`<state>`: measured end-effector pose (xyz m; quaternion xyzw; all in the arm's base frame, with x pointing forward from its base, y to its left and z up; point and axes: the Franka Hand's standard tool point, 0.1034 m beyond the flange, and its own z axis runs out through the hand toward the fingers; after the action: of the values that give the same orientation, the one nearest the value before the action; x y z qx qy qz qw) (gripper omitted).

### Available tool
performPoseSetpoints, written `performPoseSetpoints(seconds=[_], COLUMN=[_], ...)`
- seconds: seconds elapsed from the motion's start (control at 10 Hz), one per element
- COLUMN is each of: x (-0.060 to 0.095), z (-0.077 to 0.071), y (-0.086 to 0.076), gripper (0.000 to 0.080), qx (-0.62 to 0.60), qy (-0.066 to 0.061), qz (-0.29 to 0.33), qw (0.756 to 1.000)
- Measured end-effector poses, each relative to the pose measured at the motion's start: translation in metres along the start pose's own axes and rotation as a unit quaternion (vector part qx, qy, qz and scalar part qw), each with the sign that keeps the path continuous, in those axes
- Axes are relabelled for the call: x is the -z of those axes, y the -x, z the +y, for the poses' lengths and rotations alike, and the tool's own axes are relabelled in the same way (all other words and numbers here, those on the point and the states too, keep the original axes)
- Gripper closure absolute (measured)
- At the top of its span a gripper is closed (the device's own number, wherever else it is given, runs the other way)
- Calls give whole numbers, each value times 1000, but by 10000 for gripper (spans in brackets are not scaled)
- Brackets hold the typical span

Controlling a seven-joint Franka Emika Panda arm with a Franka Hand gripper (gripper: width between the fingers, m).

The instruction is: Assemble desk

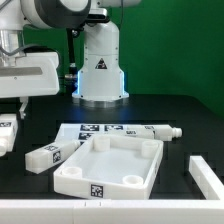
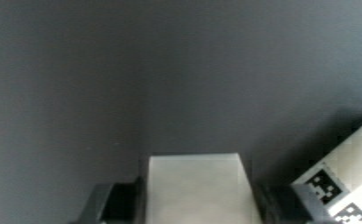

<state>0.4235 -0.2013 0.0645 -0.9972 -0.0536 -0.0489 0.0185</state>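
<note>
My gripper keeps holding the leg for now and should lower it about 3 cm before letting go, since the lower end of the white leg (image 1: 5, 149) hangs above the black table.
The white desk top (image 1: 108, 166) lies on the black table as a rimmed tray with corner sockets. My gripper (image 1: 14, 108) hangs at the exterior view's left edge, partly cut off. In the wrist view my gripper (image 2: 196, 208) has a white leg block (image 2: 196, 185) filling the gap between its dark fingers (image 2: 117, 203), so it is shut on that leg. A white tagged piece (image 1: 5, 136) shows right below the gripper in the exterior view. A second tagged leg (image 1: 45, 154) lies just left of the desk top and shows in the wrist view (image 2: 347, 182).
A third leg (image 1: 160, 131) lies behind the desk top, across the marker board (image 1: 95, 130). Another white block (image 1: 205, 176) lies at the exterior view's right. The white cone-shaped robot base (image 1: 100, 65) stands at the back.
</note>
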Motion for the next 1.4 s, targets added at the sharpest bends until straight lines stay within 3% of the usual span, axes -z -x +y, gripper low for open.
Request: performPoseSetpoints(seconds=[0.2, 0.4, 0.6, 0.8, 1.0, 1.1, 1.2, 1.3, 1.4], x=[-2, -16, -33, -32, -26, -27, -28, -28, -28], z=[0, 1, -2, -15, -19, -19, -19, -19, -19], y=[3, 46, 75, 65, 53, 55, 56, 56, 56], gripper=[509, 509, 510, 510, 510, 408, 408, 271, 184], qx=[-2, -39, -57, -71, -67, -71, -71, -71, -74], qy=[0, 25, 49, 45, 47, 47, 47, 47, 47], qz=[-2, -12, -24, -18, -9, -11, -11, -11, -11], qw=[1000, 999, 997, 996, 997, 996, 996, 996, 996])
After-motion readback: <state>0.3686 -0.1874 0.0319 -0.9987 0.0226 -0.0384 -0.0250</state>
